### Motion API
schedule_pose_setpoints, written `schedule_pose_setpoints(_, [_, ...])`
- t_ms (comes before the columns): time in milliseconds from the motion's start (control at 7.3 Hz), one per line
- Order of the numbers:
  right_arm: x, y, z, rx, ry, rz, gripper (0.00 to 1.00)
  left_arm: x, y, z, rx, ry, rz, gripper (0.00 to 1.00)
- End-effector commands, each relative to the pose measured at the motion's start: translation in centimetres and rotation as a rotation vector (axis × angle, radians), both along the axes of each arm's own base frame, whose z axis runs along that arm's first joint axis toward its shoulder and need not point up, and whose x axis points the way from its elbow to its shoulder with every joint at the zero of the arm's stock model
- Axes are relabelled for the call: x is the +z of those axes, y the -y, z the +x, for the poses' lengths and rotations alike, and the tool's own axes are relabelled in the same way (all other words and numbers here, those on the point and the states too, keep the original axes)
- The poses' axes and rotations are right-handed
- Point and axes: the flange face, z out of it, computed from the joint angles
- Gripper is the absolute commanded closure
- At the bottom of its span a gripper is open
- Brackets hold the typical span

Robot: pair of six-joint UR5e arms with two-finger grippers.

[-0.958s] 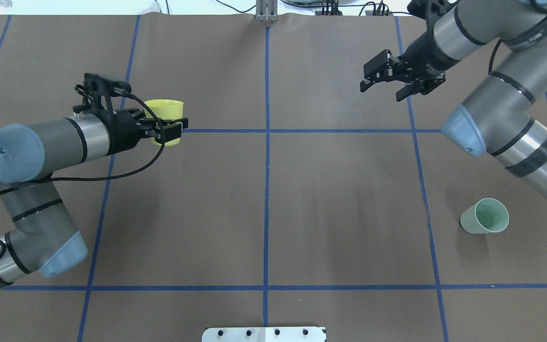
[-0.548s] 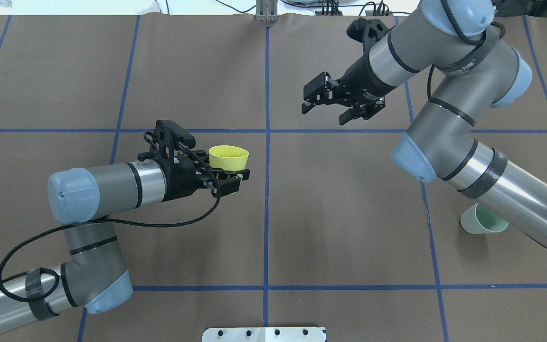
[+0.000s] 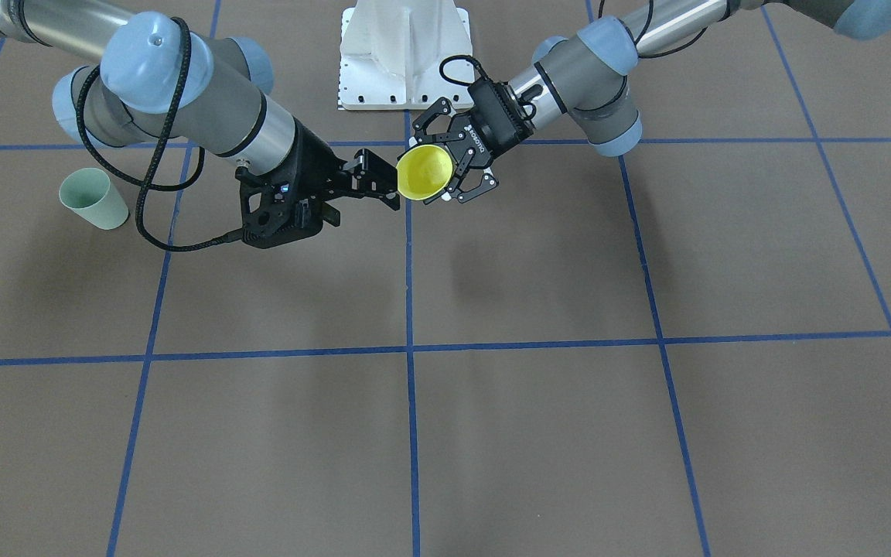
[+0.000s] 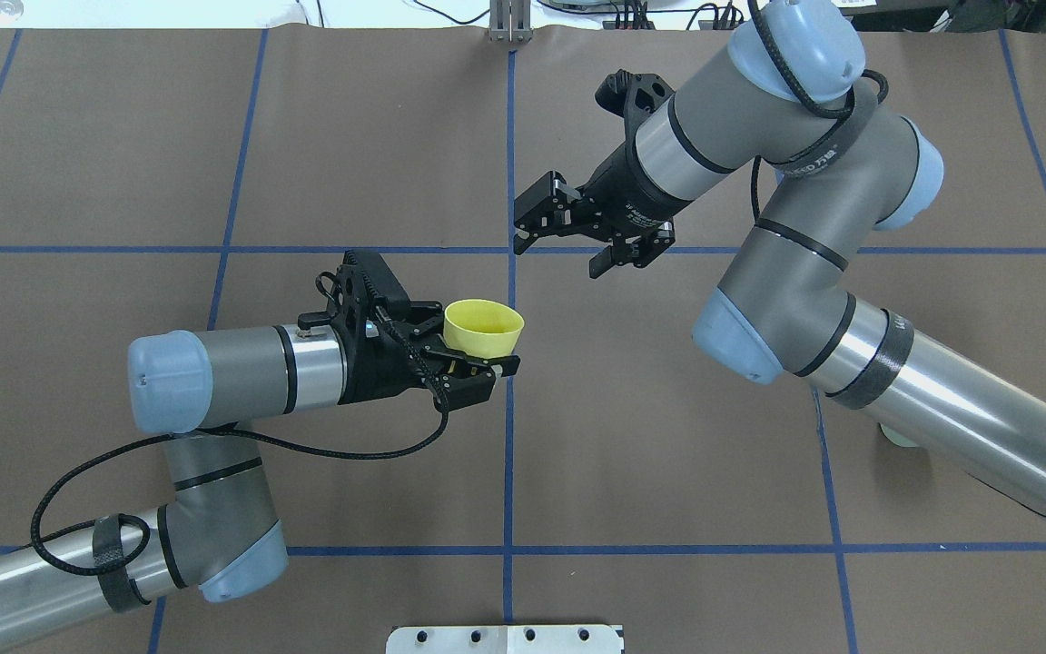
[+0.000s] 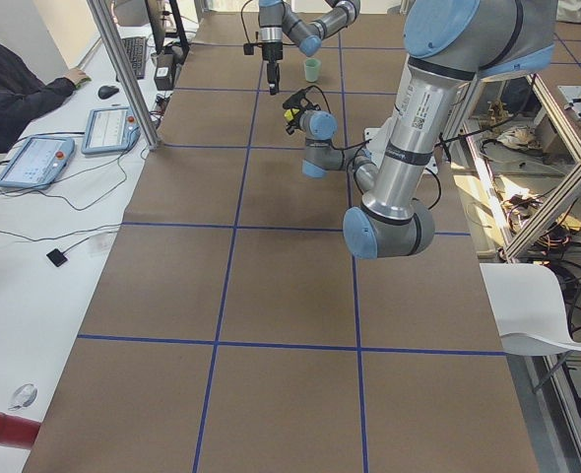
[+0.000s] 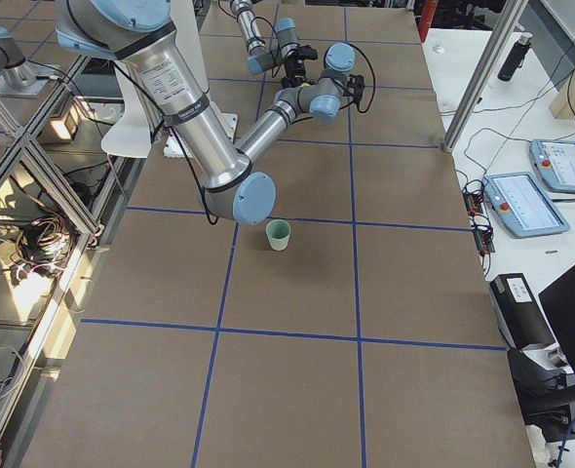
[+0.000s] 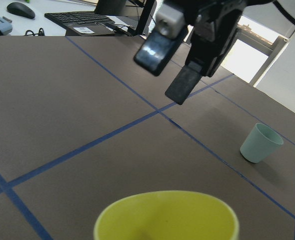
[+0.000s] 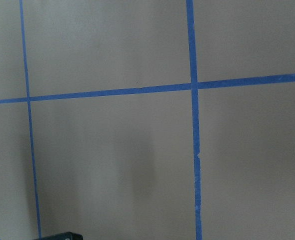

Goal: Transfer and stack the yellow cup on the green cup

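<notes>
My right gripper grabs the yellow cup by its rim (image 3: 412, 152) next, to stack it on the green cup (image 3: 93, 199).
The yellow cup (image 4: 484, 327) is held tipped away from me above the table centre, and my left gripper (image 4: 479, 361) is shut on its side. The front view shows it in the same grip (image 3: 422, 172), and its rim fills the bottom of the left wrist view (image 7: 165, 217). My right gripper (image 4: 559, 252) is open and empty, a short way beyond and to the right of the cup, apart from it (image 3: 380, 179). The green cup (image 3: 93, 199) stands upright on the mat at my right. In the overhead view my right arm hides all but a sliver of it (image 4: 893, 436).
The brown mat (image 4: 668, 409) carries a grid of blue tape lines. A metal plate (image 4: 505, 639) lies at the near table edge. The white robot base (image 3: 403, 54) stands between the arms. An operator (image 5: 15, 94) sits at a side desk with tablets.
My left arm has carried the yellow cup right and nearer, to the table centre. My right arm has swung left toward it, still open, and now covers the green cup in the overhead view.
</notes>
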Motion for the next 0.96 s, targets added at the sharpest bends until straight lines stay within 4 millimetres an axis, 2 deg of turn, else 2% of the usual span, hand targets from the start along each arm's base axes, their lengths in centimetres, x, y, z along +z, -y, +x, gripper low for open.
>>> schedule_pose_setpoints(0, [0.0,-1.4,-1.5,-0.041,0.0,-0.013,0.04,-1.2,0.1,0.4,0.002,-0.015,0.017,1.0])
schedule_pose_setpoints(548, [0.2,-2.6,-1.2,-0.148,0.025,-0.054,0.09,-0.9,0.4,0.5,-0.002,-0.009,0.012,1.0])
schedule_pose_setpoints(685, [0.3,-2.5,-1.3,-0.151,0.023,-0.058,0.12,-1.0,0.4,0.5,-0.002,-0.012,0.013,1.0])
schedule_pose_setpoints(821, [0.4,-2.6,-1.3,-0.152,0.021,-0.061,0.2,-1.0,0.4,0.4,-0.002,-0.013,0.014,1.0])
